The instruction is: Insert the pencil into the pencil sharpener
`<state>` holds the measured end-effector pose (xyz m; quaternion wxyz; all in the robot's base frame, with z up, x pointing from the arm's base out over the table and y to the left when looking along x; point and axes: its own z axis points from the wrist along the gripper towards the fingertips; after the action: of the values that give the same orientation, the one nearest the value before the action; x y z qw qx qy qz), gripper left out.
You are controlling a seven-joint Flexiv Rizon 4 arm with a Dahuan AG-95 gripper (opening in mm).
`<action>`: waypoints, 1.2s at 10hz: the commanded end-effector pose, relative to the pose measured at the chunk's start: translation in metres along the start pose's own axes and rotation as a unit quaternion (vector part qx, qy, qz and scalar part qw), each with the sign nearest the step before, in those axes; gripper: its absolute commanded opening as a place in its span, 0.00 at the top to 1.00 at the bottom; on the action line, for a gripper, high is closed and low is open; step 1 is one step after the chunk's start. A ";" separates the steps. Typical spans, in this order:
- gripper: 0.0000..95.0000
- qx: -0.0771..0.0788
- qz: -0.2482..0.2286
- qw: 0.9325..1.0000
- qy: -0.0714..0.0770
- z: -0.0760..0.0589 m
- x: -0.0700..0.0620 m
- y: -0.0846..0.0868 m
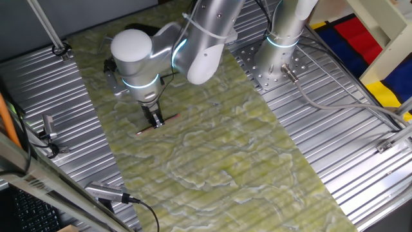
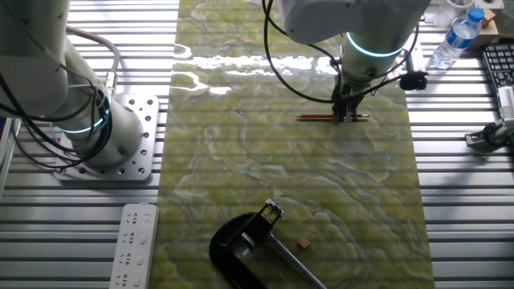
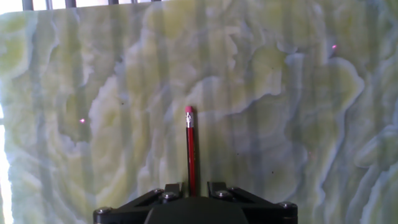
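The red pencil [image 1: 172, 118] needs to go into the pencil sharpener, so my gripper next needs to grip the pencil's body.
The red-orange pencil [image 2: 317, 117] lies flat on the green marbled mat [image 2: 241, 160]. It also shows in both fixed views [image 1: 145, 130] and in the hand view [image 3: 191, 149], with its pink eraser end pointing away. My gripper [image 2: 347, 118] is down at the mat and straddles the pencil near its middle [image 1: 156, 122]. In the hand view my gripper [image 3: 191, 190] has a finger on each side of the pencil with a narrow gap on both sides, so it is open. The glossy black pencil sharpener [image 2: 233, 249] stands at the mat's near edge, far from the gripper.
A white power strip [image 2: 132, 245] lies left of the sharpener. A small brown cube [image 2: 304, 242] sits on the mat to its right. My arm's base [image 2: 88, 120] stands at the left. A water bottle [image 2: 458, 36] and a keyboard [image 2: 499, 60] are at the far right.
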<state>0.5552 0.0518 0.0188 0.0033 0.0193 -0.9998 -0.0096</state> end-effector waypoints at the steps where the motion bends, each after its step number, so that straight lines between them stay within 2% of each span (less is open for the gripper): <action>1: 1.00 -0.008 -0.123 0.992 0.001 -0.013 -0.001 -0.001; 2: 1.00 -0.016 -0.162 0.987 0.000 -0.022 -0.001 -0.002; 3: 1.00 -0.017 -0.183 0.983 0.000 -0.027 0.000 -0.003; 4: 1.00 -0.018 -0.214 0.977 -0.002 -0.032 0.002 -0.005; 7: 1.00 -0.038 -0.347 0.937 -0.013 -0.050 0.014 -0.031; 8: 1.00 -0.040 -0.369 0.928 -0.014 -0.053 0.018 -0.041; 10: 1.00 -0.045 -0.393 0.918 -0.017 -0.059 0.024 -0.061; 11: 1.00 -0.043 -0.401 0.915 -0.016 -0.064 0.027 -0.072; 12: 1.00 -0.040 -0.399 0.916 -0.015 -0.068 0.031 -0.082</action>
<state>0.5325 -0.0173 0.0786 -0.0143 0.3955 -0.9170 -0.0502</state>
